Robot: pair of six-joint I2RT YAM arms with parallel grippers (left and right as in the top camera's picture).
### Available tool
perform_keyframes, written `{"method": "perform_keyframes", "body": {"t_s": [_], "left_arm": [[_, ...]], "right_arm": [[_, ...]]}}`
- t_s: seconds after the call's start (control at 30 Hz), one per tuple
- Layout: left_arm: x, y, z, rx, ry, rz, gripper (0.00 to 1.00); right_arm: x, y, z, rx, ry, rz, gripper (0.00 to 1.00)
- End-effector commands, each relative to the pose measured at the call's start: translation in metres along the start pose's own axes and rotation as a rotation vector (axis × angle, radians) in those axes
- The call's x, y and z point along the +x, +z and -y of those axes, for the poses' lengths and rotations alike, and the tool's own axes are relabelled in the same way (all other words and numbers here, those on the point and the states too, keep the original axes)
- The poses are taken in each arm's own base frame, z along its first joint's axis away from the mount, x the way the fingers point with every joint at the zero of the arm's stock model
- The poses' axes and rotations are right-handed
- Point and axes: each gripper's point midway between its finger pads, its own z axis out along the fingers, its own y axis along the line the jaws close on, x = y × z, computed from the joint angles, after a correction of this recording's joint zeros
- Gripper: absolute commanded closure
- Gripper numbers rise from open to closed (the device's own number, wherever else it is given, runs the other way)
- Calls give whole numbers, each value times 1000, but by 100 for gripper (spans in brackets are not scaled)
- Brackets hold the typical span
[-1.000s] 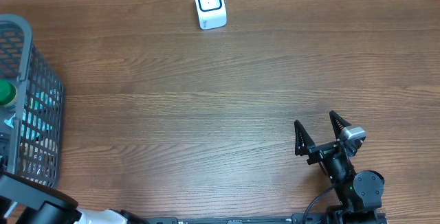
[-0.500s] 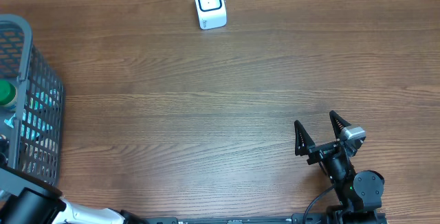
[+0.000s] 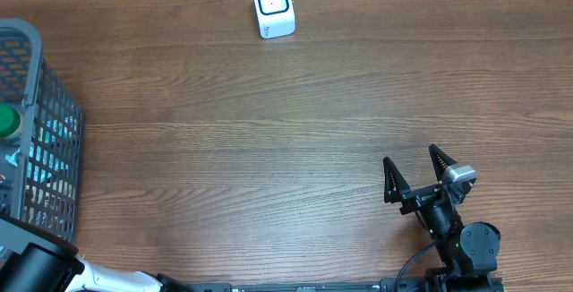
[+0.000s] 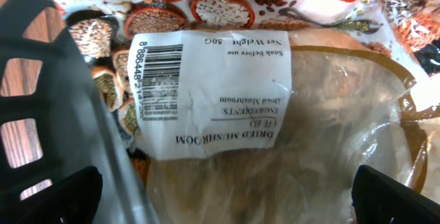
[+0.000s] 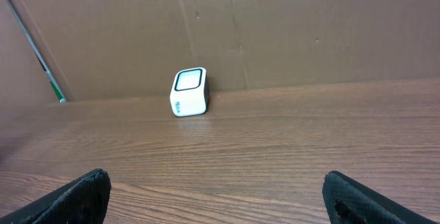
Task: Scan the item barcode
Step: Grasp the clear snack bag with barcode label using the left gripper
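Observation:
My left gripper next needs to grab the bag of dried mushrooms across its clear middle (image 4: 270, 181), so that the barcode stays uncovered and can be scanned.
The item is a clear bag of dried mushrooms (image 4: 295, 135) lying in the grey basket (image 4: 82, 107). Its white label (image 4: 227, 93) faces my left wrist camera, with the barcode (image 4: 159, 62) at the label's left end. My left gripper (image 4: 237, 200) hovers close over the bag, open, one finger on either side and nothing between them. In the overhead view the left arm's body (image 3: 36, 270) shows, beside the basket (image 3: 40, 77). The white scanner (image 3: 272, 6) stands at the table's far edge. My right gripper (image 3: 410, 155) rests open near the front right, facing the scanner (image 5: 188, 91).
The basket's grey wall runs close to my left finger. Printed seed pictures (image 4: 206, 4) run along the bag's edge, and a green cap (image 3: 7, 120) shows in the basket. A brown cardboard wall (image 5: 289, 25) stands behind the scanner.
The left arm's body has shifted slightly to the back and left at the bottom of the overhead view. The right arm and the scanner have not moved.

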Motion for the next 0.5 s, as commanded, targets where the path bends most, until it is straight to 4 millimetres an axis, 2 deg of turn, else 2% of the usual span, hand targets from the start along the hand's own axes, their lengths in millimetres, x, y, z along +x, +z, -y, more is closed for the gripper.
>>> {"method": "perform_keyframes", "body": {"t_s": [0.0,0.1,0.17,0.3,0.33,0.37,0.4,0.47], "left_arm": [[8,21,-2,-32,3,-30,0],[17,35,-2,-43,12,-66,1],[23,42,-1,-49,20,-88,10],[30,48,1,-41,26,-119,38],[30,48,2,-32,25,-120,49],[30,48,2,-31,24,-118,63],[30,48,2,-32,24,-118,89],[30,48,2,-32,23,-117,93]], "right_arm": [[1,0,2,5,-5,6,0],[1,0,2,5,-5,6,0],[1,0,2,5,-5,6,0],[1,0,2,5,-5,6,0],[1,0,2,5,-5,6,0],[1,0,2,5,-5,6,0],[1,0,2,5,-5,6,0],[1,0,2,5,-5,6,0]]}}
